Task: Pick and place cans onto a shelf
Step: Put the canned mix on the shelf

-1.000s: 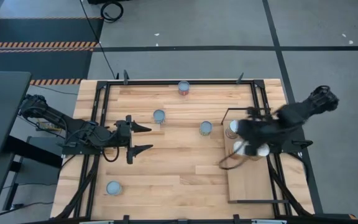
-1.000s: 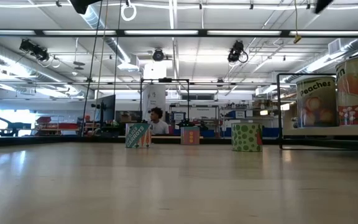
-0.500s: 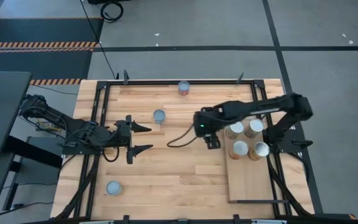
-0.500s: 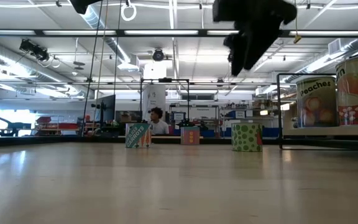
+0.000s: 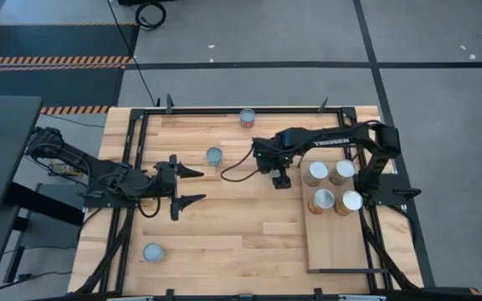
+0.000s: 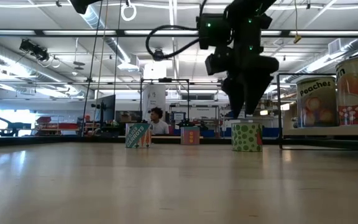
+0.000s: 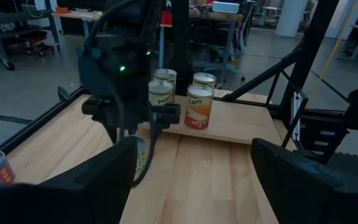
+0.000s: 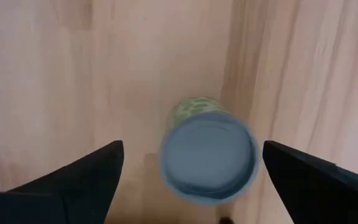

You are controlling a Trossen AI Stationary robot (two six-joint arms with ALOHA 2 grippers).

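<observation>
My right gripper is to grab the green can by its blue-grey top end [image 8: 209, 157], so the bottom of the can stays free to stand on the shelf.
My right gripper [image 8: 192, 146] hangs open above a green can [image 8: 208, 155] with a blue-grey top, which stands upright on the tabletop left of the shelf [image 5: 337, 247]. One finger stands on each side of the can, touching nothing. In the low view the right gripper [image 6: 244, 102] is just over this can [image 6: 247, 137]. Several cans [image 5: 324, 199] stand on the shelf's far end. My left gripper [image 5: 201, 186] waits open at the table's left, pointing right.
Loose cans stand on the table at the far edge [image 5: 248, 117], left of centre [image 5: 214, 155] and at the near left [image 5: 152, 252]. A black frame [image 5: 341, 125] borders the table. The shelf's near half is bare wood.
My right gripper has left the cans on the shelf and swung toward the table's left. It has come down over the green can on the tabletop and now hangs just above its top. The cans on the shelf stand where they were.
</observation>
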